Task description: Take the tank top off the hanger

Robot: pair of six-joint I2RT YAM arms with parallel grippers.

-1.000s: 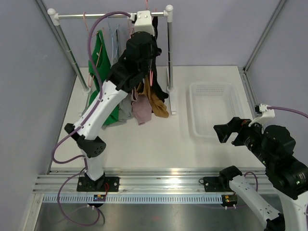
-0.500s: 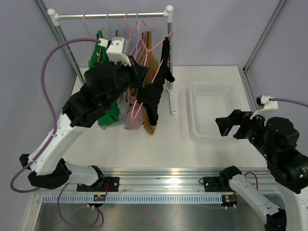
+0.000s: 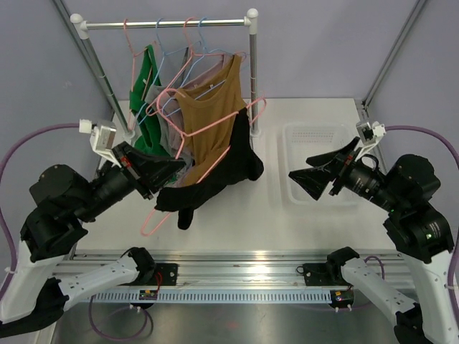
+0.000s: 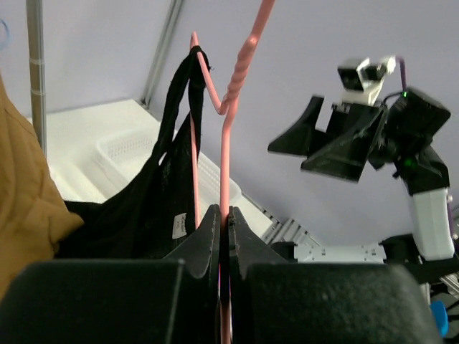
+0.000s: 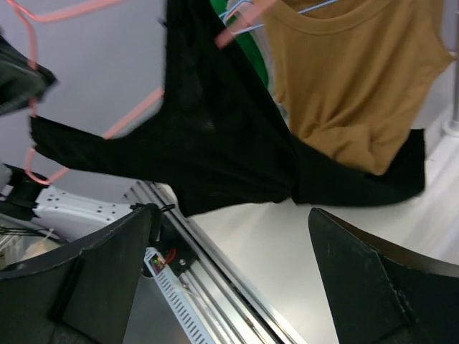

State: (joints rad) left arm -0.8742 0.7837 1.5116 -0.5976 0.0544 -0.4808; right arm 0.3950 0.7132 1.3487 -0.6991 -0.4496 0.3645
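My right gripper next needs to grab the black tank top by the strap at the hanger's basket-side end, to slip the tank top off the hanger.
My left gripper is shut on the wire of a pink hanger, held off the rail above the table's front left. A black tank top hangs on that hanger, draped toward the middle. In the left wrist view the jaws pinch the hanger, with the tank top to the left. My right gripper is open and empty, pointing left at the tank top from just in front of the basket. In the right wrist view the tank top and the hanger lie beyond the gripper.
A clothes rail at the back holds more hangers with a brown tank top, a green garment and others. A white basket stands on the table at the right. The rail's right post stands behind the hanger's far end.
My left arm has pulled the pink hanger with the black tank top off the rail and swung out to the front left. My right gripper has reached left toward the tank top.
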